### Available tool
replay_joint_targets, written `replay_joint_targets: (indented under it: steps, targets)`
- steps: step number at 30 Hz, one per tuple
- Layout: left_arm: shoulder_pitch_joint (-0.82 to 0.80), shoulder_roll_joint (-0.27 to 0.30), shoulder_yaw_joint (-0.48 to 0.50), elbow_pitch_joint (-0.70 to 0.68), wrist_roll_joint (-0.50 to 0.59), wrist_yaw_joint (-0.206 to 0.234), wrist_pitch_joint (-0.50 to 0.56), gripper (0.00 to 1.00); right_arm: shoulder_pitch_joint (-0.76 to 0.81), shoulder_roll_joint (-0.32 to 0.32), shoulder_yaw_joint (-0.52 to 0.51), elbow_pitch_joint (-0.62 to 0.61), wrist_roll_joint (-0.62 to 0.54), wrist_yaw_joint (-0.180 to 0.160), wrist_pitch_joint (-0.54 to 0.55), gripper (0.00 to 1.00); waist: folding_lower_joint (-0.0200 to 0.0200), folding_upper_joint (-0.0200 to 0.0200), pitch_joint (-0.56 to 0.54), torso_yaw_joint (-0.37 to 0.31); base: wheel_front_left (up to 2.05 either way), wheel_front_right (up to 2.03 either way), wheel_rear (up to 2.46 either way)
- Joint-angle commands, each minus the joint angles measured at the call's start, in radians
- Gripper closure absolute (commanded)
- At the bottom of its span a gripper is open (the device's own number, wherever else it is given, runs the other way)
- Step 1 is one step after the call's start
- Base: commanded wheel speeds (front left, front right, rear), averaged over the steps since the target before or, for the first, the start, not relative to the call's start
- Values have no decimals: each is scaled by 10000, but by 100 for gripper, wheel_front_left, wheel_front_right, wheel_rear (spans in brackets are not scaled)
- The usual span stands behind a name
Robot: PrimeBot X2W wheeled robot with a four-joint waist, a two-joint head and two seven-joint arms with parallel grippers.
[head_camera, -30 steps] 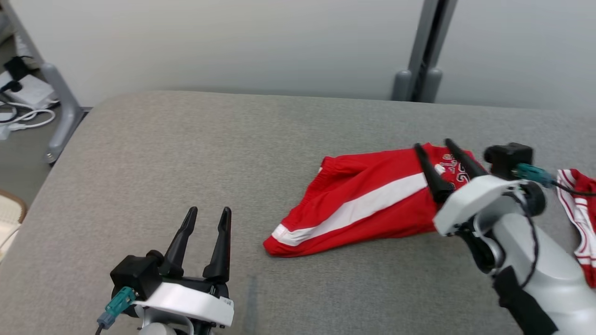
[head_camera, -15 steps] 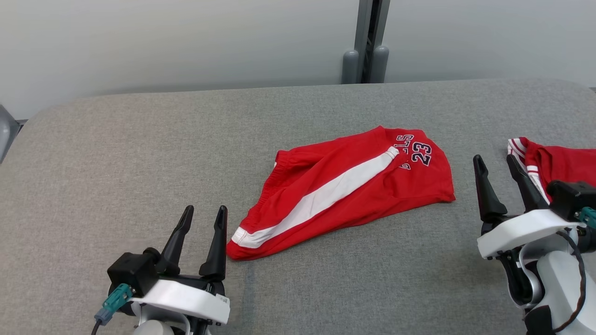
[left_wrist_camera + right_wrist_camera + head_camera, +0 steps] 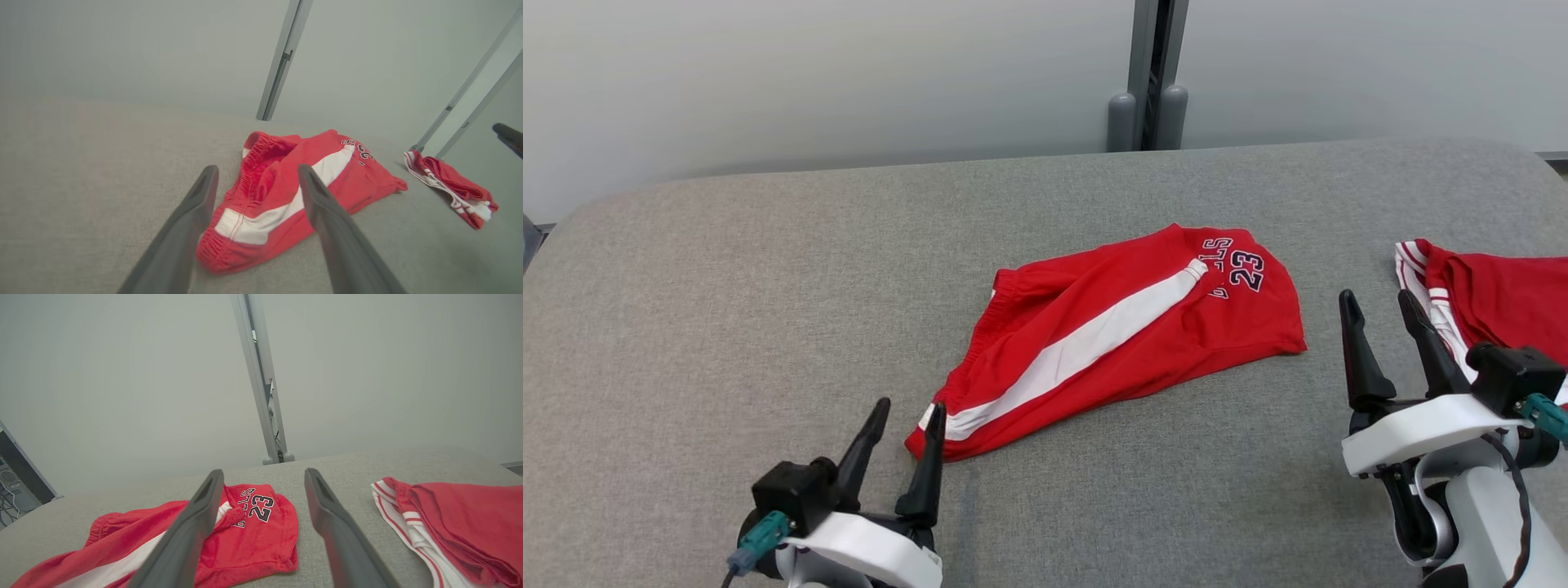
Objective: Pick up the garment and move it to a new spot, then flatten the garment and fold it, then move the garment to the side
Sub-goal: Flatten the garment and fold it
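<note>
I next need to pinch the shorts' bunched waistband corner (image 3: 932,423) with my left gripper, as it stands up in a thick fold at the end of the shorts nearest that gripper.
The garment (image 3: 1127,335) is a pair of red shorts with a white side stripe and the number 23. It lies loosely folded and slightly rumpled in the middle of the grey table (image 3: 768,286). My left gripper (image 3: 910,404) is open at the shorts' near left corner, its right fingertip at the waistband edge. In the left wrist view the garment (image 3: 265,192) lies between and beyond the spread fingers of the left gripper (image 3: 258,168). My right gripper (image 3: 1375,295) stands open to the right of the shorts, clear of them. The right wrist view shows the garment (image 3: 261,535) behind the right gripper (image 3: 264,473).
A second red garment with white trim (image 3: 1494,294) lies at the table's right edge, just beyond my right gripper, and shows again as a second garment (image 3: 449,514) in the right wrist view. A grey post (image 3: 1147,73) stands behind the table against a pale wall.
The head camera has turned right. My right gripper has come off the shorts and now stands to their right. My left gripper has moved in to the shorts' near left corner.
</note>
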Motion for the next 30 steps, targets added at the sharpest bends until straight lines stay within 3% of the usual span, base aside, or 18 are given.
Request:
replay_joint_targets:
  steps: [1,13,28,29,30]
  targets:
    - [-115,39,-124,260,80,-56,-30,0,116,12,-33,-62,-37,0,54,0,0,0,1,-26,0,0,0]
    - [-1522,294,-948,2877,793,-99,160,0,30,105,7,-164,-125,0,192,0,0,0,352,-331,0,0,0]
    - [-2437,283,-1037,4203,714,35,161,0,-98,193,-134,-5,-221,0,153,0,0,0,605,-486,0,0,0]
    - [-2464,281,-1066,4236,683,4,155,17,-100,205,-142,13,-224,0,146,0,0,0,605,-481,0,0,0]
    - [-2501,274,-1078,4242,637,-24,141,43,-106,214,-148,30,-227,0,144,0,0,0,607,-474,0,0,0]
